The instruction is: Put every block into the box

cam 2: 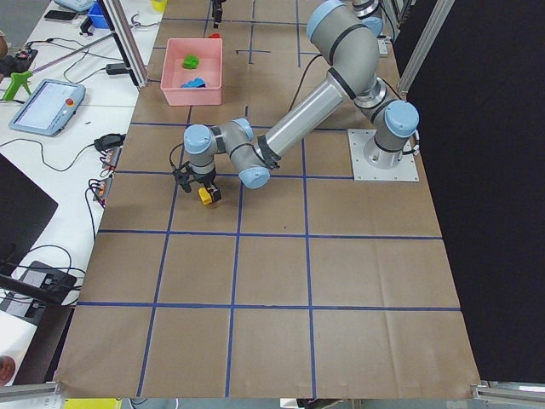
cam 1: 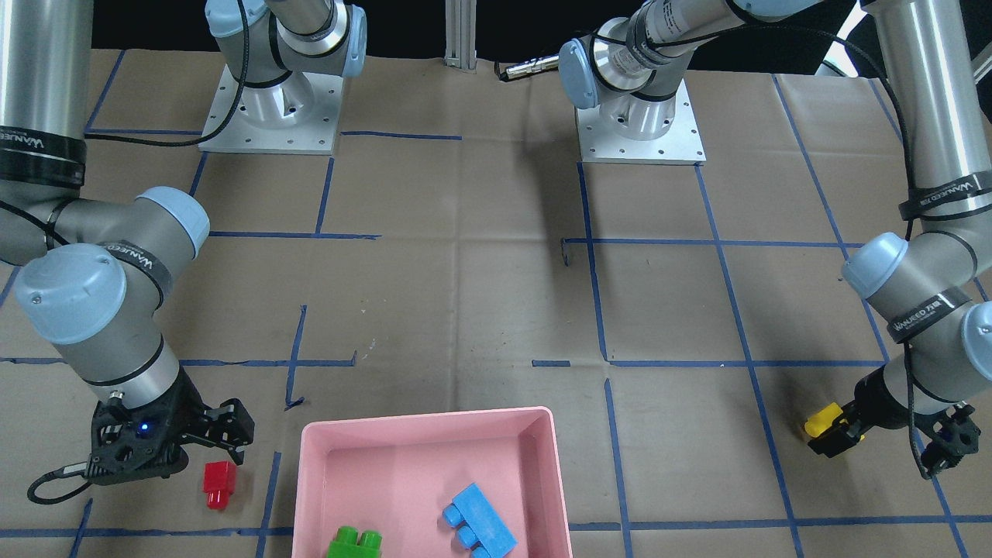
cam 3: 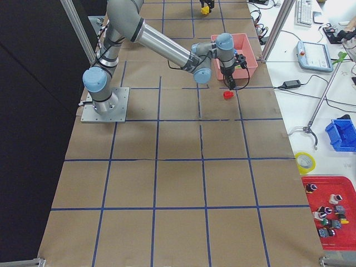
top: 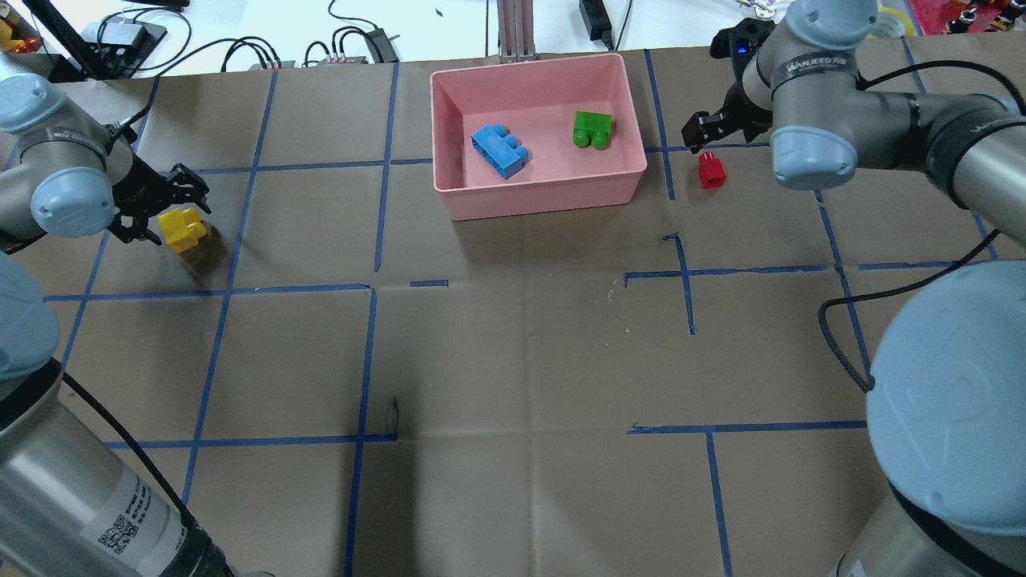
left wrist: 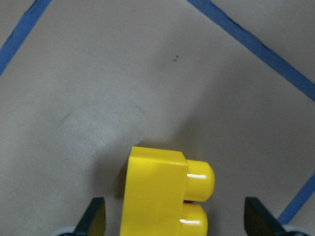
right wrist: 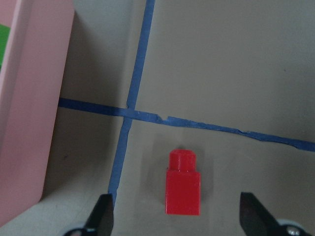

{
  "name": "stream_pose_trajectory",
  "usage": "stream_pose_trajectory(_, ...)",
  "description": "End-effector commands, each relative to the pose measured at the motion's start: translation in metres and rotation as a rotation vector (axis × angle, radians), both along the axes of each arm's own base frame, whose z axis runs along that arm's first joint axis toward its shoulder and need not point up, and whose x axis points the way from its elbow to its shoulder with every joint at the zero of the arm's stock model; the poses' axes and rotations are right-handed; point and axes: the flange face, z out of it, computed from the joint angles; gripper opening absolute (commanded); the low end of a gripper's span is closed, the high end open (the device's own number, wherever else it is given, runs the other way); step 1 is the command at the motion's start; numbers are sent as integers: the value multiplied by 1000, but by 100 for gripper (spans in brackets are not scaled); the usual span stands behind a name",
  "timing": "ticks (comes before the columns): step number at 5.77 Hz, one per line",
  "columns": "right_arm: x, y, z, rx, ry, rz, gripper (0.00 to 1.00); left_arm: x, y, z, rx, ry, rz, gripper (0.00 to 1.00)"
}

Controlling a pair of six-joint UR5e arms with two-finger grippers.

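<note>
My right gripper grabs the red block by its square body [cam 1: 218, 477] next, to put it into the pink box [cam 1: 390, 465].
The pink box [top: 537, 204] stands at the table's far middle and holds the light-blue block [top: 498, 151] and the green block [top: 593, 130]. The yellow block [top: 183, 228] lies on the table at the far left. My left gripper [top: 164, 210] is open around it, and its fingers [left wrist: 94, 219] stand apart from the yellow block [left wrist: 165, 194] in the left wrist view. The red block [top: 710, 171] lies on the table just right of the box. My right gripper [top: 709, 132] is open over it, and its fingers [right wrist: 102, 221] hang above the red block [right wrist: 183, 184] without touching.
Brown paper with a grid of blue tape [top: 369, 361] covers the table. The two arm bases [cam 1: 271, 108] [cam 1: 642, 120] are bolted at the robot's edge. Cables and devices [top: 240, 52] lie beyond the far edge. The box wall [right wrist: 29, 113] stands close to the red block.
</note>
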Motion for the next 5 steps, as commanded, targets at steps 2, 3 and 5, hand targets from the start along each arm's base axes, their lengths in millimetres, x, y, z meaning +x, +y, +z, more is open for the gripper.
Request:
stream_pose_trajectory(2,-12,-7,-53,18,5,-16,91,2,1,-4,0,3,2,69)
stream_pose_trajectory(3,-12,-2,-63,10,13,-18,91,2,1,-3,-2,2,0,52)
stream_pose_trajectory(5,-12,3,-69,30,17,-18,85,5,-6,19,-25,-3,-6,26)
